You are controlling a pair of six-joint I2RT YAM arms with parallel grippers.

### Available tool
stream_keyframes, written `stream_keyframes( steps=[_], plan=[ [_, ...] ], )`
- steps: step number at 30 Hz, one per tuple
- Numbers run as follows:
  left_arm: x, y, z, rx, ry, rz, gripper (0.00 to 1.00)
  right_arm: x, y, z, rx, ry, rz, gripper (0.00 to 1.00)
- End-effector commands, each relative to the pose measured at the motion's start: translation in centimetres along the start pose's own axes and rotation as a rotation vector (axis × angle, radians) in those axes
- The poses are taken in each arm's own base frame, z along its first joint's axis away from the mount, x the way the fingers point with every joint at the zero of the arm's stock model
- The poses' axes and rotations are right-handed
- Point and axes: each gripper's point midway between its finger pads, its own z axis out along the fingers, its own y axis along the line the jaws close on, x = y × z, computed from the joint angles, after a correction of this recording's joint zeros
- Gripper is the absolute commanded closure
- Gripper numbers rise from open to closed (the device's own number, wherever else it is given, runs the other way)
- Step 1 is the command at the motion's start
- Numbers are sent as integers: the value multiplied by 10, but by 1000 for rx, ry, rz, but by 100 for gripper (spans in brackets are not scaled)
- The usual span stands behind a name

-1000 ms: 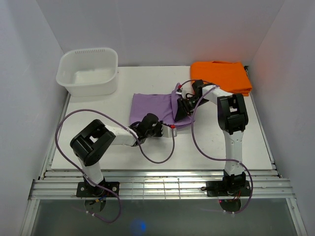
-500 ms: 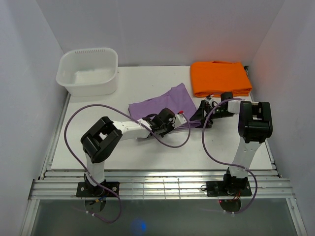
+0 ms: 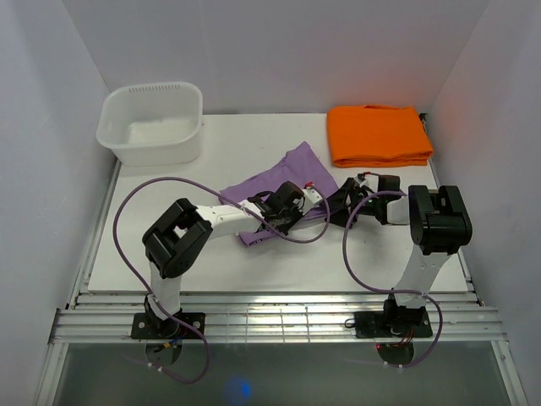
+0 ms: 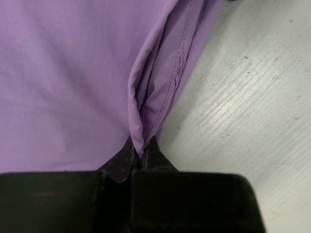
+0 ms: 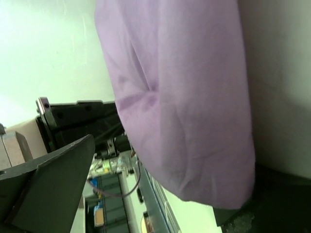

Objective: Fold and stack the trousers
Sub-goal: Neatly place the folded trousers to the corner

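Observation:
My right gripper is to stack the trousers (image 3: 272,180) still folded on the orange cloth, so next it should grab their rounded bulge (image 3: 332,205) across its folded layers.
The lilac trousers (image 3: 272,180) lie folded and slightly rumpled at the middle of the table. My left gripper (image 3: 304,201) sits at their near right edge, shut on a pinched fold of the lilac cloth (image 4: 146,97), with its fingertips (image 4: 154,148) low over the table. My right gripper (image 3: 338,203) stands just right of the trousers, turned towards them and open. In the right wrist view a rounded bulge of trousers (image 5: 184,97) hangs between the wide-apart fingers (image 5: 53,179) of the right gripper (image 5: 165,194), held by neither.
A folded orange cloth (image 3: 377,134) lies at the back right of the white table (image 3: 254,139). A white plastic tub (image 3: 152,123) stands at the back left. Purple cables loop from both arms over the table's near half. White walls close in both sides.
My right gripper has opened, let go of the trousers and drawn back to the right. My left gripper has moved right and back with the cloth's edge, pulling the trousers askew.

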Motion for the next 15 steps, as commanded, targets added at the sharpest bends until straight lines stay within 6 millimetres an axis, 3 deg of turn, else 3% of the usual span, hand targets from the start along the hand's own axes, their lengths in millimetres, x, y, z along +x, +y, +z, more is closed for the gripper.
stream_keyframes(
  steps=[1, 4, 15],
  plan=[
    [40, -40, -4, 165, 148, -96, 100, -44, -45, 6, 177, -269, -6, 4],
    [31, -49, -12, 214, 117, -126, 100, -40, -52, 3, 206, -295, 15, 3],
    [28, -67, -20, 325, 91, -107, 100, -67, -47, 10, 262, -400, 32, 9]
  ],
)
